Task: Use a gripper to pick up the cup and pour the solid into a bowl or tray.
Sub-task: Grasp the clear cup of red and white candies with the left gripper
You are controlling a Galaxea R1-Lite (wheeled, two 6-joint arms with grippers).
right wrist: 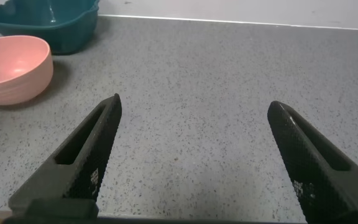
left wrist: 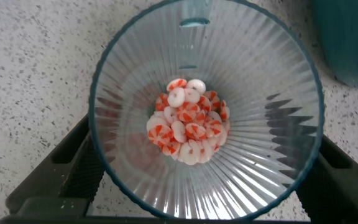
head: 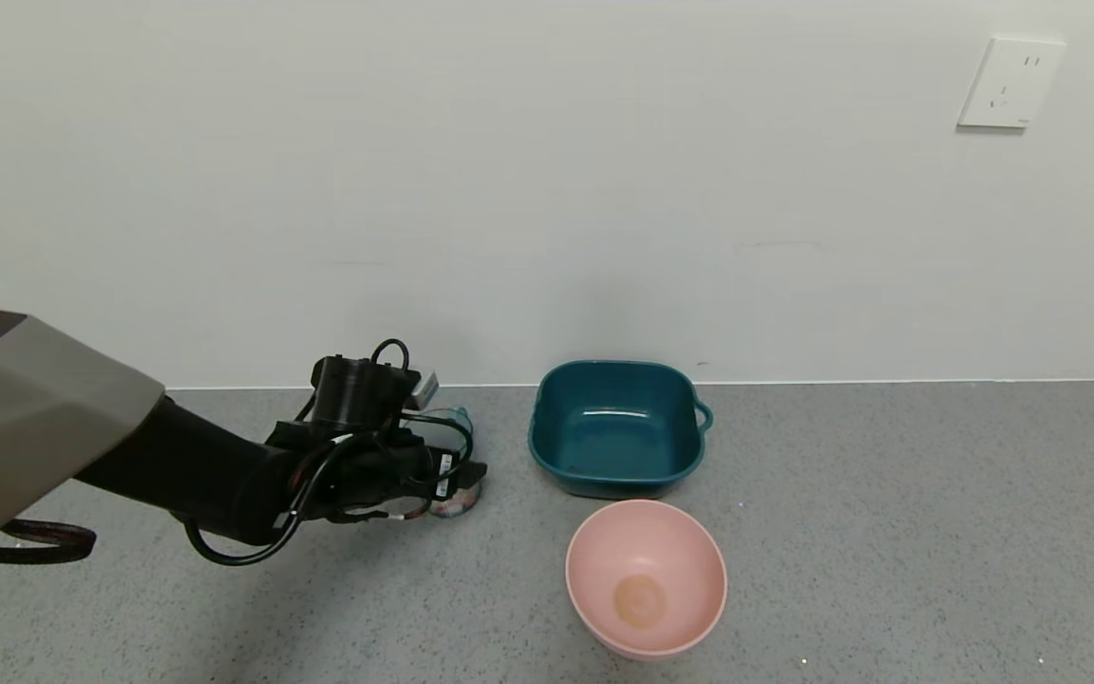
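My left gripper grabs the cup by its ribbed side next, since the cup's opening stays free to pour into the dark teal basin (head: 615, 427).
The translucent pale teal cup (head: 457, 496) stands on the grey table, left of the dark teal basin (head: 615, 427). In the left wrist view the cup (left wrist: 253, 155) fills the frame, with the orange-red and white solid (left wrist: 188, 121) heaped at its bottom. My left gripper (head: 457, 470) reaches over the cup, open, with one black finger (left wrist: 67, 165) on each side of it; the fingertips are hidden behind the cup's rim. My right gripper (right wrist: 194, 102) is open and empty over bare table, out of the head view.
A round pink bowl (head: 647, 575) sits in front of the basin; both also show in the right wrist view, the bowl (right wrist: 11, 68) and the basin (right wrist: 48, 22). The white wall runs close behind the basin. Grey table stretches to the right.
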